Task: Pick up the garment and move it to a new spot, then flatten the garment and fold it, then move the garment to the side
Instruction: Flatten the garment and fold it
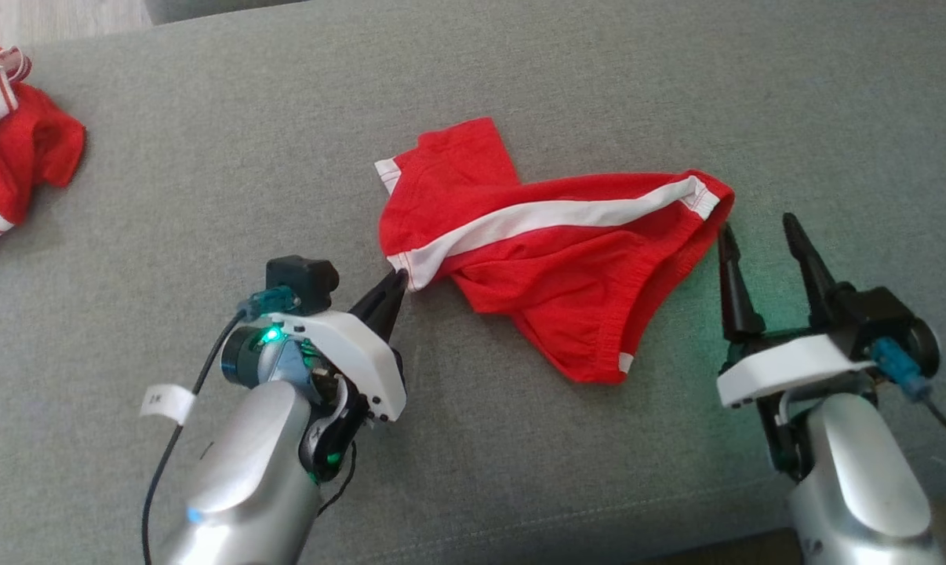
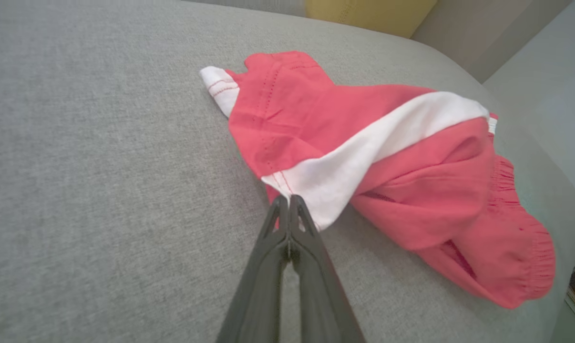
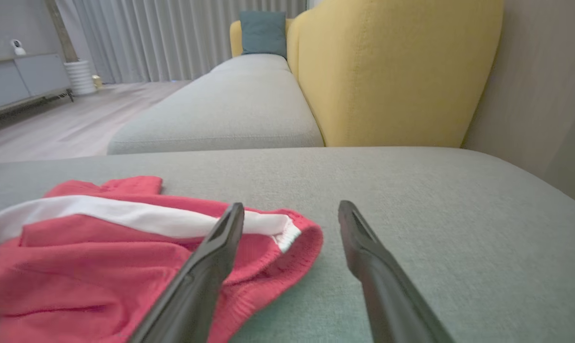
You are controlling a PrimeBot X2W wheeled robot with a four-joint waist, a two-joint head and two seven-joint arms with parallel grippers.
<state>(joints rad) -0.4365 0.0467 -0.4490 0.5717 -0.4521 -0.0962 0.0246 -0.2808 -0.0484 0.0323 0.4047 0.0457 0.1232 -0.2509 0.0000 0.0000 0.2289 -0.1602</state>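
Observation:
My right gripper is about to grab the shorts-like piece by the end of its white band (image 1: 701, 198), because that end arches up while the red cloth (image 1: 554, 273) lies slack.
The garment (image 1: 14, 153), red with white parts and red-and-white striped trim, lies crumpled at the far left edge of the head view, away from both grippers. In the middle lies a smaller red shorts-like piece (image 1: 551, 251) with a white stripe and an elastic band. My left gripper (image 1: 398, 276) is shut on that piece's white-edged corner, as the left wrist view shows with the fingertips (image 2: 287, 202) pinched on the hem of the red piece (image 2: 387, 157). My right gripper (image 1: 757, 224) stands open just right of the piece's right end. Its fingers (image 3: 291, 206) straddle bare cushion beside the red piece (image 3: 101, 247).
Everything rests on a grey sofa cushion (image 1: 206, 196) whose front edge runs along the bottom right of the head view. A yellow backrest (image 3: 392, 71) and a teal pillow (image 3: 262, 33) stand beyond. A cable and white tag (image 1: 167, 402) hang off my left arm.

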